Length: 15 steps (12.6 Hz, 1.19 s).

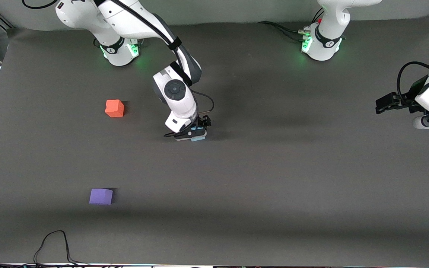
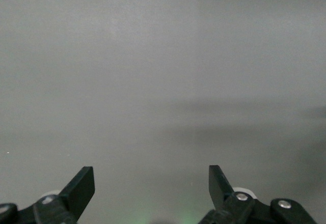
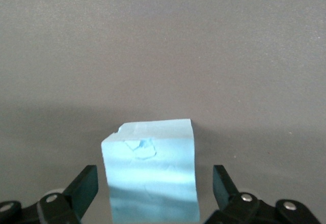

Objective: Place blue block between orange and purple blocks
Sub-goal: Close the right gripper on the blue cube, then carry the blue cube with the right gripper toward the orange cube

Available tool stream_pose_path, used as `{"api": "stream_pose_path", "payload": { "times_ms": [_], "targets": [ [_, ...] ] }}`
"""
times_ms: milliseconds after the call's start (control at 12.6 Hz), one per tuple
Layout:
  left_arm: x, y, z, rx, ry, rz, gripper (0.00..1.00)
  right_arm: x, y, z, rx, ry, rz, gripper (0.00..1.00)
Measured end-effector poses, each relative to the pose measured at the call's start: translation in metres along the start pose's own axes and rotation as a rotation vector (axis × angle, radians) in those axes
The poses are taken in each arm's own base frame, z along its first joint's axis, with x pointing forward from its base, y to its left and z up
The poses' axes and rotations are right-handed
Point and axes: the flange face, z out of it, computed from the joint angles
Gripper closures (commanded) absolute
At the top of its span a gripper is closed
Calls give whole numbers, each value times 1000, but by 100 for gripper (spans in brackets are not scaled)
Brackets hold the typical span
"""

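Observation:
The fingers stand on both sides of the blue block [image 1: 199,138], so it is time for my right gripper to close on it now.
The blue block [image 1: 199,138] sits on the grey table near the middle, mostly hidden under my right gripper [image 1: 196,134]. In the right wrist view the blue block [image 3: 150,175] lies between the open fingers [image 3: 84,188], with a gap on each side. The orange block [image 1: 114,108] lies toward the right arm's end, farther from the front camera. The purple block [image 1: 101,196] lies nearer to the front camera, roughly in line with the orange one. My left gripper [image 1: 384,104] waits open and empty at the left arm's end; in its wrist view [image 2: 151,186] only bare table shows.
The dark grey mat [image 1: 274,178] covers the table. A black cable [image 1: 54,245] loops on the table edge nearest the front camera, by the purple block. The two arm bases [image 1: 119,52] stand along the edge farthest from the front camera.

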Motion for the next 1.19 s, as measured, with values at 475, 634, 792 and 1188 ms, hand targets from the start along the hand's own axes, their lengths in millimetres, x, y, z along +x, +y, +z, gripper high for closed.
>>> {"api": "stream_pose_path", "payload": {
  "times_ms": [475,634,792,1188],
  "targets": [
    [-1,1,-3,1,-5,13,0,1,1,9,1,14,4,43],
    [-1,1,-3,1,-5,13,0,2,0,7,4,19,6,51],
    [-1,1,-2,1,-5,13,0,7,-3,-3,14,29,6,51],
    [-1,2,-2,1,-6,15,0,29,0,-116,20,-44,23,51]
  ]
}}
